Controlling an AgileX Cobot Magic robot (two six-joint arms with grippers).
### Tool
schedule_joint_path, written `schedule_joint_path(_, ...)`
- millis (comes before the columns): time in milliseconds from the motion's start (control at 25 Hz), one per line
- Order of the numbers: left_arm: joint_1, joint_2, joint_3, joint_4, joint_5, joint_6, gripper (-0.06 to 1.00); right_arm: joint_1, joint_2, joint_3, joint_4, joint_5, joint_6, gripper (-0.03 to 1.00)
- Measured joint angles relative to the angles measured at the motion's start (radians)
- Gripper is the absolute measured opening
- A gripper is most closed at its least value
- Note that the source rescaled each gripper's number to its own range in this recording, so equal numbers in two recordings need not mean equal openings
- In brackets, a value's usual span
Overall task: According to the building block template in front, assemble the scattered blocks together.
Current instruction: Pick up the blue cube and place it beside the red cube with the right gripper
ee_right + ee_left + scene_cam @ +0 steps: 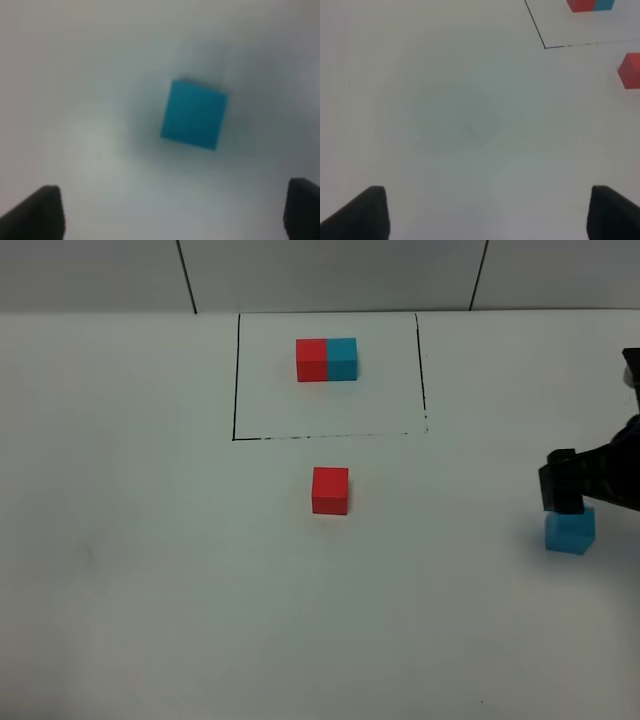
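Next, my right gripper takes hold of the cyan cube (569,530) by its opposite sides, to match the template beside the red cube (330,490).
The building block template (326,359), a red cube joined to a cyan cube, sits inside a thin black drawn rectangle (235,390) at the far middle of the white table. The scattered red cube (330,490) stands just in front of that rectangle. The scattered cyan cube (569,530) stands at the right edge. My right gripper (564,500) hovers right above it, open, with the cyan cube (195,115) below and between its fingertips (35,215). My left gripper (487,217) is open and empty over bare table. It sees the red cube (631,70) and the template (590,5) at its view's edge.
The white table (150,570) ends at a grey tiled wall (330,270) behind the rectangle. The left arm does not show in the high view. The black right arm (615,475) reaches in from the right edge.
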Motion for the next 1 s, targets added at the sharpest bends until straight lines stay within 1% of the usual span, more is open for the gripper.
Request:
schedule_joint_path(120,0.000,0.000,0.000,0.000,0.000,0.000,0.69,-0.031,0.103,-0.008,0.057,-0.058,-0.048,0.77)
schedule_joint_path(240,0.000,0.000,0.000,0.000,0.000,0.000,0.69,-0.059,0.183,-0.008,0.090,-0.098,-0.073,0.77)
schedule_joint_path(520,0.000,0.000,0.000,0.000,0.000,0.000,0.69,-0.100,0.297,-0.009,0.098,-0.165,-0.102,0.77)
schedule_joint_path(760,0.000,0.000,0.000,0.000,0.000,0.000,0.69,-0.122,0.355,-0.009,0.098,-0.194,-0.106,0.76)
schedule_joint_path(880,0.000,0.000,0.000,0.000,0.000,0.000,0.69,-0.122,0.367,-0.009,0.098,-0.206,-0.108,0.66)
schedule_joint_path(960,0.000,0.000,0.000,0.000,0.000,0.000,0.69,-0.122,0.372,-0.010,0.098,-0.210,-0.108,0.53)
schedule_joint_path(1000,0.000,0.000,0.000,0.000,0.000,0.000,0.69,-0.122,0.372,-0.010,0.098,-0.210,-0.109,0.44)
